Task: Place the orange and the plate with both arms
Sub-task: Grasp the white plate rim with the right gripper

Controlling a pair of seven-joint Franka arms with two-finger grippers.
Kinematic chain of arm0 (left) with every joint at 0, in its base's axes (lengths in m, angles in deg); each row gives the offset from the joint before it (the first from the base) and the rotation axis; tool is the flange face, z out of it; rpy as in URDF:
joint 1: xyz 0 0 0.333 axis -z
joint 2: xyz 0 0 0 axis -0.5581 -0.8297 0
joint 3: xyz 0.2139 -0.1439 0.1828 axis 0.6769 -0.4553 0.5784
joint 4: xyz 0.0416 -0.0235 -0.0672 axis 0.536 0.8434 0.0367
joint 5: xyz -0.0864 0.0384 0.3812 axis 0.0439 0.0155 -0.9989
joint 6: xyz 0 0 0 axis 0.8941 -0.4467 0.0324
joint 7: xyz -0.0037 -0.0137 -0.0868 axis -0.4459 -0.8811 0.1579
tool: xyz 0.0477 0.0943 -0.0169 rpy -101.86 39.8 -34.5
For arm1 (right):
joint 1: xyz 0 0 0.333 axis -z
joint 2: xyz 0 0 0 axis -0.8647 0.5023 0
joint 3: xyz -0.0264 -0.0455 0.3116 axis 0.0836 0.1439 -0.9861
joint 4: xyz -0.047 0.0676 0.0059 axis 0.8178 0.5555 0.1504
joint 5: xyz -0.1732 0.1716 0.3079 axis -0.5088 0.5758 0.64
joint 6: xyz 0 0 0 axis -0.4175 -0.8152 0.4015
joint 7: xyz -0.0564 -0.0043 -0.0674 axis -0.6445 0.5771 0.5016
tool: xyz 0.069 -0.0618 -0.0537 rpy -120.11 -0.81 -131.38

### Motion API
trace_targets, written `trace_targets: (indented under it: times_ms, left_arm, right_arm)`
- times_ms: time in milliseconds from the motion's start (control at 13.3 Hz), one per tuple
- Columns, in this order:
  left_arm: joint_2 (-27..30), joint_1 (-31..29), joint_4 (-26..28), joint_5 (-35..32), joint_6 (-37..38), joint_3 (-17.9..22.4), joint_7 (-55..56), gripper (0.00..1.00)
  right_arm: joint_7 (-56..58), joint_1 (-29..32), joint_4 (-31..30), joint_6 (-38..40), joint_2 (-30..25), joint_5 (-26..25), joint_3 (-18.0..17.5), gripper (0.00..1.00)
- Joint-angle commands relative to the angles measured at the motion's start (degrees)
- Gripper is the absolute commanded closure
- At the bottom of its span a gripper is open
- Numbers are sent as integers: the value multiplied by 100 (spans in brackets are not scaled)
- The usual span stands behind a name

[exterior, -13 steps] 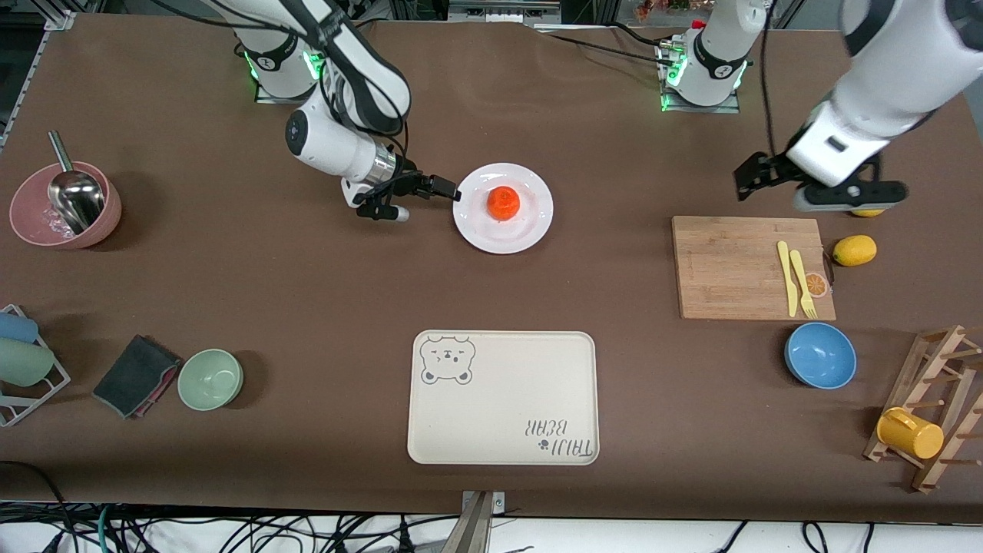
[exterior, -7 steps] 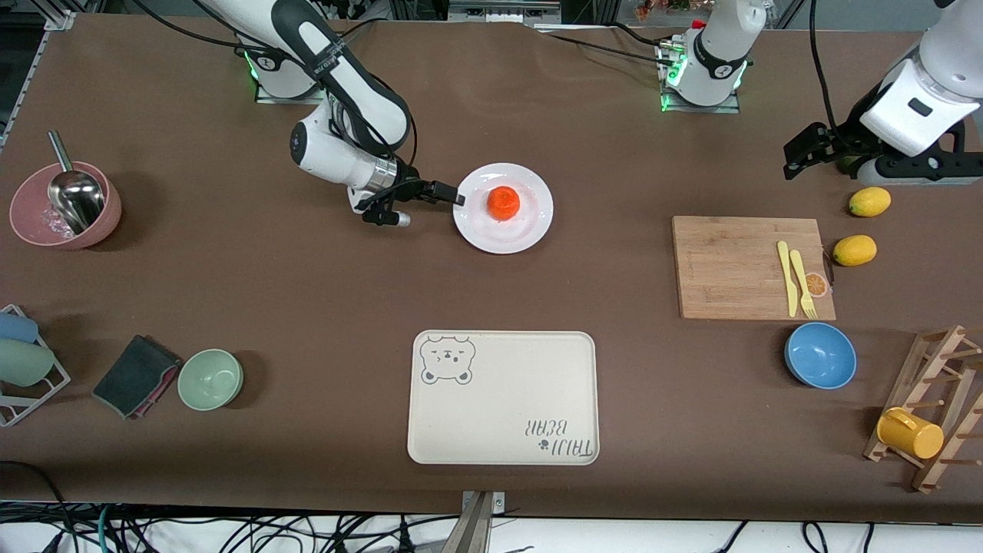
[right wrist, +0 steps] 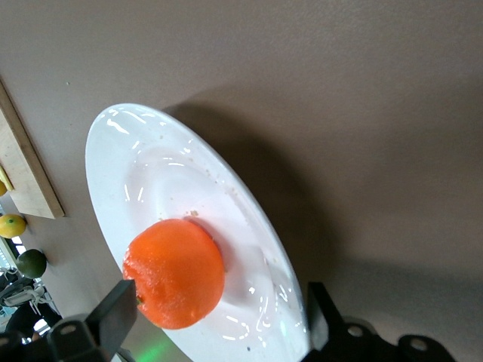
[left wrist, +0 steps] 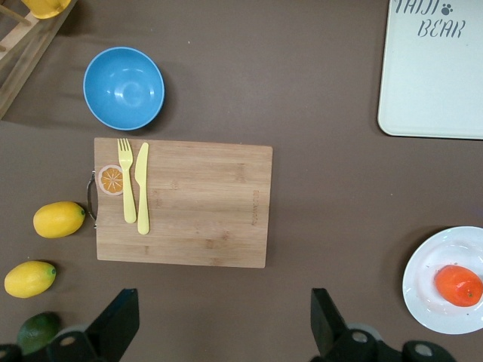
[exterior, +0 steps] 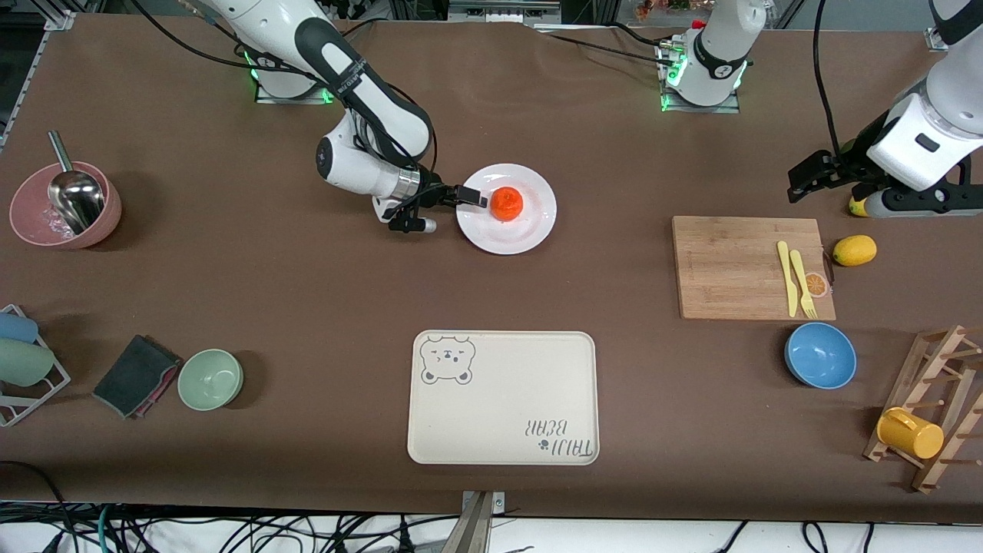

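Observation:
I need to carry the orange to the cream bear tray [exterior: 502,396], so next I should grab the white plate by its rim [exterior: 480,189] with my right gripper.
The white plate [exterior: 524,230] lies mid-table with the orange [exterior: 507,203] on it. My right gripper [exterior: 470,201] is low at the plate's edge on the right arm's side, open. In the right wrist view its jaws [right wrist: 219,320] straddle the plate's rim [right wrist: 151,166], one finger [right wrist: 113,317] close beside the orange [right wrist: 175,273]. My left gripper [exterior: 806,180] is open and empty over bare table beside the cutting board. The left wrist view shows its fingers [left wrist: 113,328] wide apart, with the plate [left wrist: 434,260] and orange [left wrist: 458,285] far off.
A cutting board [exterior: 729,269] holds a yellow fork and knife; two lemons [exterior: 854,250] and a green fruit [left wrist: 38,330] lie at the left arm's end. A blue bowl [exterior: 820,355], cream bear tray [exterior: 503,415], green bowl [exterior: 210,379], pink bowl [exterior: 31,226] and mug rack [exterior: 933,369] stand around.
My right gripper has moved in over the plate's rim up to the orange, and the plate has shifted slightly. My left gripper has drawn away toward the left arm's end, now covering one lemon.

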Motion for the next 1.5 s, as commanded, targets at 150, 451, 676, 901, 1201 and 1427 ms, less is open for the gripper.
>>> trace_targets:
  times_ms: [150,451,676,901,1201,1427]
  left_arm:
    - [-487,-84,-691,-80,167,-4,-43,0]
    - [-478,-76,-936,-115,386,-13,-16,0]
    - [-478,-76,-972,-115,527,-13,-7,0]
    - [-478,-93,-981,-97,545,-4,-16,0]
    - [-461,-172,-990,-115,606,4,-51,0]
    - [-469,-198,-1094,-106,606,-4,-26,0]
  right_arm:
    - [517,-26,103,-274,182,131,-21,21]
    - [957,-26,155,-336,349,131,-21,58]
    - [1107,-26,208,-486,437,122,-21,94]
    - [1107,-26,278,-486,455,149,-21,100]
    - [1255,-17,278,-591,446,122,-21,100]
    - [1529,79,453,-600,446,184,-3,100]
